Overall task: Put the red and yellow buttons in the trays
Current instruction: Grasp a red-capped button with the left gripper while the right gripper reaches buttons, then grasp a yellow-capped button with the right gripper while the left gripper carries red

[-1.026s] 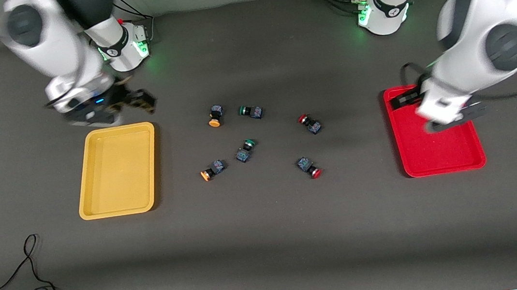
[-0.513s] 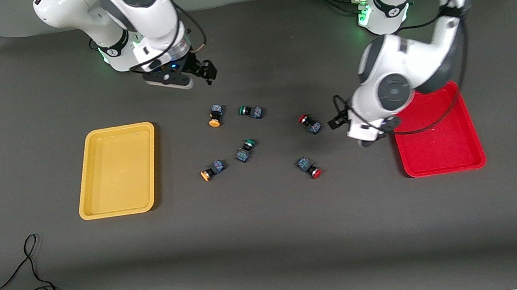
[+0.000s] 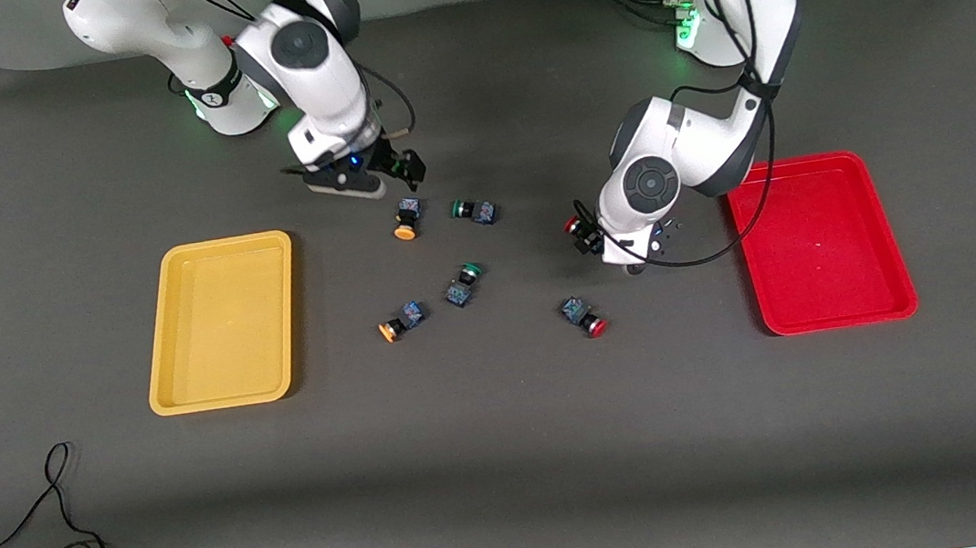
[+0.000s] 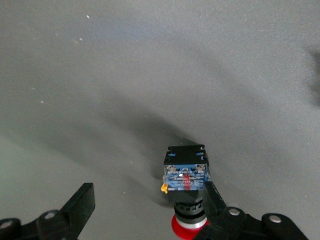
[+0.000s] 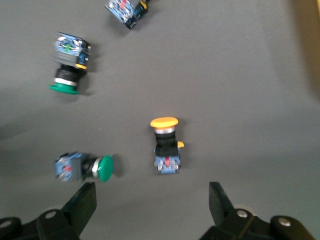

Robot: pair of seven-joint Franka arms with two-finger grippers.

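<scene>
My left gripper's fingers stand above the button's blue body (image 4: 185, 176) and red cap (image 4: 185, 231), so closing now would miss. It should lower about 2 cm and move about 2 cm sideways, to bring the button between its fingers, before closing on the red-capped button.
My left gripper (image 3: 592, 239) is open and low over a red-capped button (image 3: 576, 228). In the left wrist view the button (image 4: 185, 187) lies below the fingertips, partly hidden by one finger (image 4: 216, 204); the gripper (image 4: 148, 210) holds nothing. My right gripper (image 3: 404, 168) is open over the table beside a yellow-capped button (image 3: 405, 219). In the right wrist view that button (image 5: 165, 145) lies just ahead of the open gripper (image 5: 151, 206). A second yellow button (image 3: 400, 321) and a second red button (image 3: 585, 316) lie nearer the camera. The yellow tray (image 3: 222, 323) and red tray (image 3: 816, 246) hold nothing.
Two green-capped buttons (image 3: 473, 210) (image 3: 462, 283) lie among the others at the table's middle; one (image 5: 84, 168) sits beside the right gripper's finger. Black cables (image 3: 68, 542) trail at the near corner toward the right arm's end.
Both arms swung in toward the table's middle: the right gripper from the yellow tray's end to the yellow button, the left gripper from over the red tray to the red button.
</scene>
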